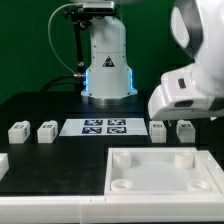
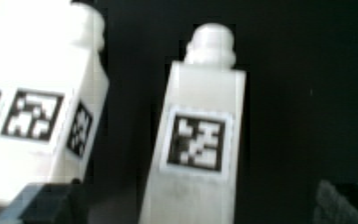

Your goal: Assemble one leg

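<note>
The gripper reaches the white leg next and grabs its plain end below the tag (image 2: pixel 188 205), so the leg's round peg stays free to enter the tray's corner socket.
In the wrist view a white leg (image 2: pixel 202 110) with a black-and-white tag lies on the black table, its round peg end pointing away from me. My gripper (image 2: pixel 197 205) is open. Its dark fingertips (image 2: pixel 43 205) stand on either side of this leg with gaps, not touching it. A second tagged leg (image 2: pixel 51 90) lies beside it. In the exterior view two legs (image 1: pixel 158 130) (image 1: pixel 184 129) lie at the right under the white hand (image 1: pixel 185 95), which hides the fingers. Two more legs (image 1: pixel 18 131) (image 1: pixel 47 131) lie at the left.
The large white tray (image 1: pixel 125 160) with round corner sockets lies at the front. The marker board (image 1: pixel 104 127) lies in the middle, before the robot base (image 1: pixel 105 65). A white part (image 1: pixel 3 162) shows at the exterior view's left edge.
</note>
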`<state>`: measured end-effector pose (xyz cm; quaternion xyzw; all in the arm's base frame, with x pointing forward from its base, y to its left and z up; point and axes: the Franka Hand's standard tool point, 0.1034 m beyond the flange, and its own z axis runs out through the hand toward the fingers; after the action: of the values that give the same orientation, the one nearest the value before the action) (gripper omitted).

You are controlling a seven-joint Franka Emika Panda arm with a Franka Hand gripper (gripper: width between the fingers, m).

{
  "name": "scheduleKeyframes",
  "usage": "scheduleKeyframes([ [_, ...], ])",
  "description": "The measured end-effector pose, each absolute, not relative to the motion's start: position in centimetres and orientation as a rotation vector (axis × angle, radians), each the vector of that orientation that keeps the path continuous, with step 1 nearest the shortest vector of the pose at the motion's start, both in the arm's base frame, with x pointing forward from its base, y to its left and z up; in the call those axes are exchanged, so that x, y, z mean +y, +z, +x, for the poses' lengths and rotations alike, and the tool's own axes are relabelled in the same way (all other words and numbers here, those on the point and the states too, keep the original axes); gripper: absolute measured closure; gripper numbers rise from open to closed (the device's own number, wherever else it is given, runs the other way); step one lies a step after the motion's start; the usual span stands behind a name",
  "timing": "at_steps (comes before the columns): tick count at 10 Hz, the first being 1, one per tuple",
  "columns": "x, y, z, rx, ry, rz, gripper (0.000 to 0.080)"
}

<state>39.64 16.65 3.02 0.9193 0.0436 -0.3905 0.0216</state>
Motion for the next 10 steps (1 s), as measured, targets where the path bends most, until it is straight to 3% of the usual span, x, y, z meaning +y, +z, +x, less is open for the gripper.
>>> scheduleKeyframes([
  [2,17.0,1.4,39.8,0.068,-1.273,2.802,0.015],
  [6,17.6,0.8,38.8,0.08,-1.264,2.792,0.015],
  [8,17.6,0.8,38.8,0.079,-1.265,2.792,0.0412],
  [9,17.6,0.8,38.8,0.079,-1.265,2.792,0.0412],
  [10,17.6,0.8,38.8,0.079,-1.266,2.792,0.051],
])
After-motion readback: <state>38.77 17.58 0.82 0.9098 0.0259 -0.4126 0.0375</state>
